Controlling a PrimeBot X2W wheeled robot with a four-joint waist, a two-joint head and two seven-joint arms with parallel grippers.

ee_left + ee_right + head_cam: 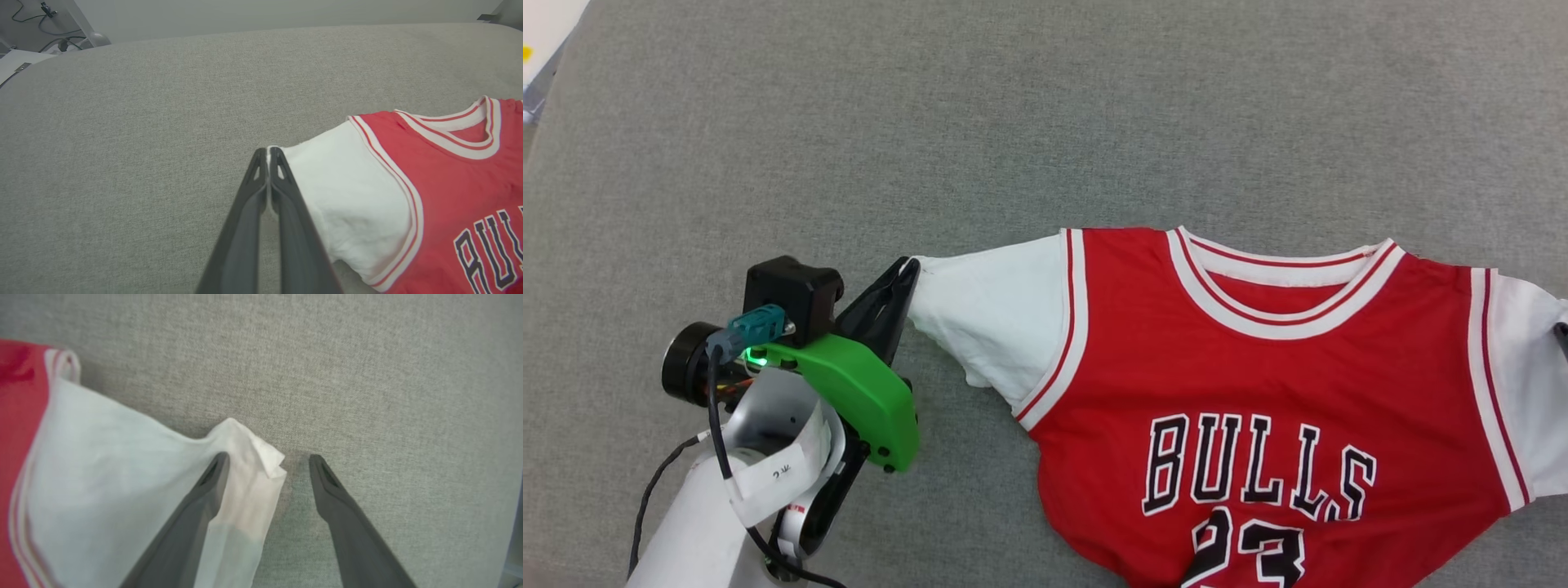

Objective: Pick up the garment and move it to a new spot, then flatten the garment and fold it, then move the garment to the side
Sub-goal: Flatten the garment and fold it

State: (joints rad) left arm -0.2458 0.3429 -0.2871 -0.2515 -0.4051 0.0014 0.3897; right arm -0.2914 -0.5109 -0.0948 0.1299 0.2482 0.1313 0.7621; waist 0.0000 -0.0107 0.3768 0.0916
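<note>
That raised cuff corner (263,458) of the white sleeve is up while the rest lies flat, so my right gripper will pinch the sleeve there next.
The garment (1258,367) lies face up on the grey surface, a red jersey with white sleeves, "BULLS" and "23" in black letters. My left gripper (905,268) is shut on the outer tip of the left white sleeve (347,183); in the left wrist view its fingers (268,152) are pressed together with a sliver of white cloth between the tips. My right gripper (268,457) stands open over the cuff of the other white sleeve (102,477), one finger (204,490) above the cloth and the other over bare grey fabric. The jersey's lower part is cut off by the head view's bottom edge.
The grey fabric surface (1013,122) stretches wide beyond and to the left of the jersey. A white object (543,33) sits past its far left corner. Cables and a white frame (61,36) stand beyond the surface's far edge.
</note>
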